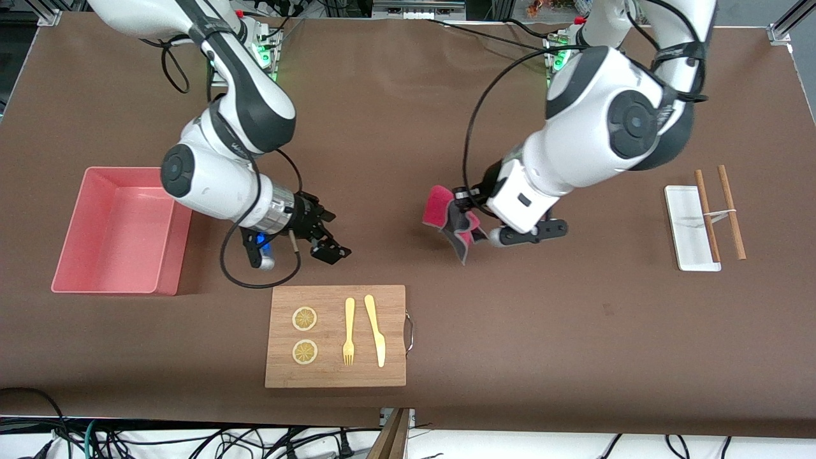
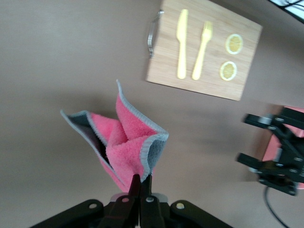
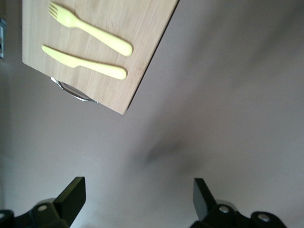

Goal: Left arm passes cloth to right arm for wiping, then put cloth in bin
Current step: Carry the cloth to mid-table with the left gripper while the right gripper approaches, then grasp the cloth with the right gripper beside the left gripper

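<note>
My right gripper grabs the cloth by its pink corner (image 1: 437,208) next, to take over the wiping and then bring the cloth to the pink bin (image 1: 122,231).
My left gripper (image 1: 462,205) is shut on the cloth (image 1: 446,220), which hangs pink and grey above the bare middle of the table. In the left wrist view the fingertips (image 2: 141,179) pinch one corner of the cloth (image 2: 126,142). My right gripper (image 1: 331,234) is open and empty, above the table between the bin (image 1: 118,284) and the cloth, apart from the cloth. It also shows in the left wrist view (image 2: 249,139). In the right wrist view the gripper (image 3: 137,194) has nothing between its spread fingers. The pink bin stands empty at the right arm's end.
A wooden cutting board (image 1: 336,376) with a metal handle lies nearer the front camera, holding a yellow fork (image 1: 349,331), a yellow knife (image 1: 375,328) and two lemon slices. A small white rack (image 1: 688,236) with two wooden bars lies at the left arm's end.
</note>
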`<state>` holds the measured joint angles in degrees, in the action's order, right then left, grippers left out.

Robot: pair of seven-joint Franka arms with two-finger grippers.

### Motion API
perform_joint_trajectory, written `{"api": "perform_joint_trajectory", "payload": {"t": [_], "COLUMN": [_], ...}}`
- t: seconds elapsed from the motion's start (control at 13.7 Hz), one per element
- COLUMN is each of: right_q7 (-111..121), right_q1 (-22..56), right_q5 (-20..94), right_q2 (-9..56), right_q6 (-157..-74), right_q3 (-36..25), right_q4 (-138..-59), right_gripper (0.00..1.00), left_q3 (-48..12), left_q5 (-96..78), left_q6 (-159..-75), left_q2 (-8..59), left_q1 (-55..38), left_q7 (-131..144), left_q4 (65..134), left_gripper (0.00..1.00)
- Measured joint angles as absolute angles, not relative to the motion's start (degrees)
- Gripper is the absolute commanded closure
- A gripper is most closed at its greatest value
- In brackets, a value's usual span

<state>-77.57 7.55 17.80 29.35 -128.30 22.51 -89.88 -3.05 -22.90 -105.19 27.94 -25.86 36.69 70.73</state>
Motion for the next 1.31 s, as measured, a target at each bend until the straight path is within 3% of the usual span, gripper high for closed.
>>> {"api": "perform_joint_trajectory", "payload": {"t": [0.22,0.51,1.31], "right_q7": [-81.0,-83.8,-86.3], "right_q1": [8.7,9.3,9.0], "right_q5": [17.8,17.8,18.5], "right_q2": [30.6,31.2,31.9], "right_q6": [-130.6,-130.7,-136.0], "right_q3": [23.4,24.9,25.5], "right_q4": [-89.9,-90.7,-92.2], "right_gripper": [0.00,0.00,0.00], "left_q3": [-3.1,-3.1,-3.7], "left_q5": [-22.9,-22.9,-28.4], "left_q6": [-114.3,-120.2,-121.3], "left_q2": [30.2,33.1,33.5], "left_q1": [-29.4,-30.4,-31.1], "left_q7": [36.7,36.7,34.4], "left_q4": [70.7,70.8,70.4], "left_gripper": [1.00,1.00,1.00]}}
